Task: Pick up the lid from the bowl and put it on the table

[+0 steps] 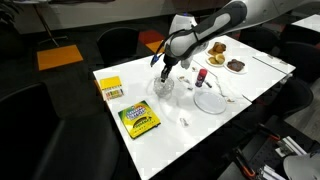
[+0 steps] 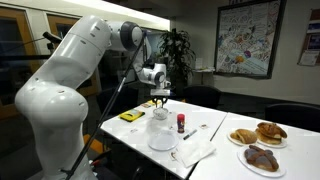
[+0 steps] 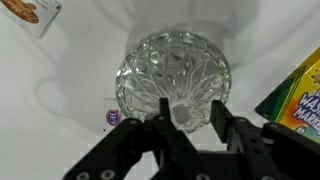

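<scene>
The lid would stay if the robot's gripper moved straight up now, because its open fingers are apart on either side of the lid's knob.
The lid [image 3: 170,70] is a small round cut-glass piece with a knob at its centre. It sits on the small glassy bowl [image 1: 163,88], which also shows in an exterior view [image 2: 160,114]. In the wrist view the bowl is hidden under the lid. My gripper [image 3: 188,118] is open directly above the lid, with one finger on each side of the knob and not closed on it. The gripper shows in both exterior views [image 1: 162,72] [image 2: 160,98], pointing down over the bowl. All stands on the white table [image 1: 175,135].
A green crayon box [image 1: 138,119] [image 3: 300,95] lies close beside the bowl. A yellow box [image 1: 110,89] is at the table's end. A larger flat clear plate [image 1: 211,100], a small red bottle [image 1: 200,78] and plates of pastries [image 2: 258,133] are further along.
</scene>
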Motion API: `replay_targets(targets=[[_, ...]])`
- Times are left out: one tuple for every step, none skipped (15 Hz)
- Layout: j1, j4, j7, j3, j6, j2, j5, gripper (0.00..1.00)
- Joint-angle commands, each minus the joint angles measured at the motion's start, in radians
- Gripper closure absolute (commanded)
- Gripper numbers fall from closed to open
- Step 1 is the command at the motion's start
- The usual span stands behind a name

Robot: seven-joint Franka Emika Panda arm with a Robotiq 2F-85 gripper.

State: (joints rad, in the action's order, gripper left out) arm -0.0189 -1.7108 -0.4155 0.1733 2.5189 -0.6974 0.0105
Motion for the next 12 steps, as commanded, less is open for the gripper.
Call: replay_targets(targets=[[0.006,0.037,-0.011,0.003,-0.015,-0.026,0.017,0.83],[0.005,0.042,-0.011,0.002,-0.016,-0.028,0.018,0.91],[0.003,0.045,-0.011,0.001,-0.017,-0.03,0.021,0.97],[0.003,0.051,-0.012,0.002,-0.019,-0.03,0.021,0.99],[-0.001,0.057,-0.01,0.0,-0.024,-0.03,0.024,0.98],[-0.002,0.059,-0.01,0.0,-0.024,-0.03,0.026,0.96],[-0.004,0.06,-0.009,0.0,-0.026,-0.029,0.028,0.96],[-0.004,0.06,-0.008,0.0,-0.027,-0.027,0.03,0.96],[-0.005,0.053,-0.006,0.001,-0.033,-0.014,0.031,0.96],[-0.002,0.048,-0.008,0.005,-0.036,-0.006,0.029,0.96],[-0.007,0.039,0.005,-0.003,-0.039,0.008,0.035,0.96],[-0.009,0.035,0.01,-0.005,-0.042,0.015,0.037,0.96]])
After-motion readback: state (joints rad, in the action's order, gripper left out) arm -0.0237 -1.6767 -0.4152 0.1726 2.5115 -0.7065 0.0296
